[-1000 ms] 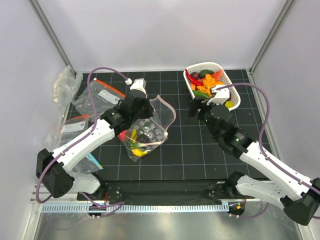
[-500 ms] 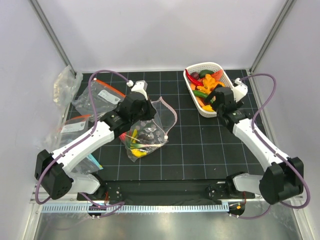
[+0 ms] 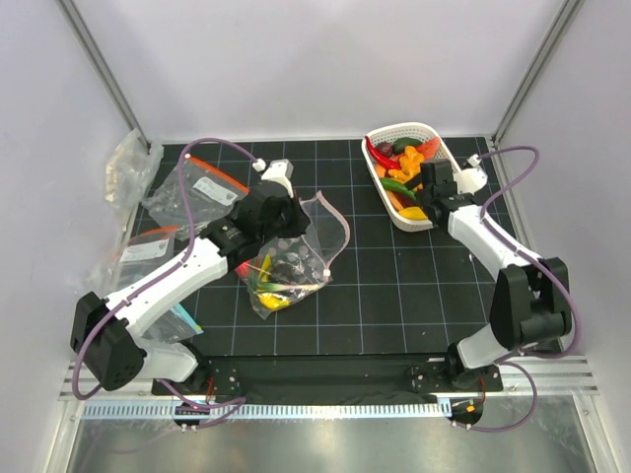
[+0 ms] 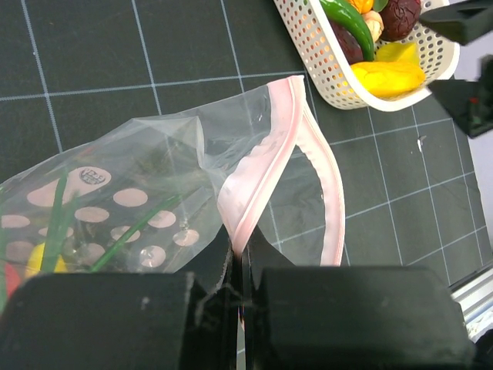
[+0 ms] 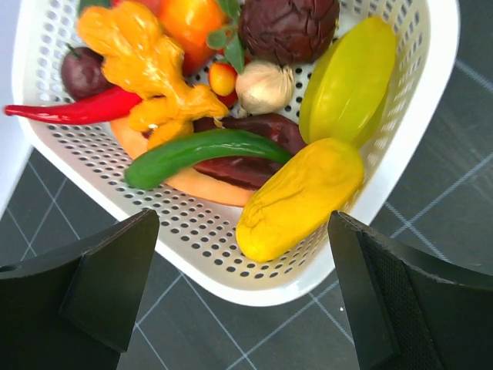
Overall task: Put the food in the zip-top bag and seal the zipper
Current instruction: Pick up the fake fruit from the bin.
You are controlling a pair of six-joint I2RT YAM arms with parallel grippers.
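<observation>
The robot's right gripper will grab the yellow piece [image 3: 412,213] across its sides near one end. The piece's other end then stays free to go into the zip-top bag [image 3: 296,258].
The zip-top bag [image 3: 296,258] lies in the middle left of the mat with its mouth held open. It holds yellow, red and green food [image 3: 266,288]. My left gripper [image 3: 279,210] is shut on the pale pink zipper [image 4: 273,139] at the mouth edge, pinching it between its fingertips [image 4: 240,266]. More food fills the white basket [image 3: 399,128] at the back right: a yellow piece [image 5: 304,196], a green chili [image 5: 196,150], a red chili [image 5: 77,110] and dark purple pieces. My right gripper [image 3: 426,189] is open and empty, hovering over the basket's near rim [image 5: 243,231].
Two clear bags with orange-red strips and white labels [image 3: 197,182] [image 3: 148,246] lie at the left, beside crumpled clear plastic [image 3: 128,168]. White enclosure walls close in the mat on three sides. The basket's white rim [image 5: 416,146] stands between my right fingers and the food.
My right arm has shifted and dropped lower by the basket, and its gripper now hangs over the near rim. My left gripper still holds the bag's mouth, almost unmoved.
</observation>
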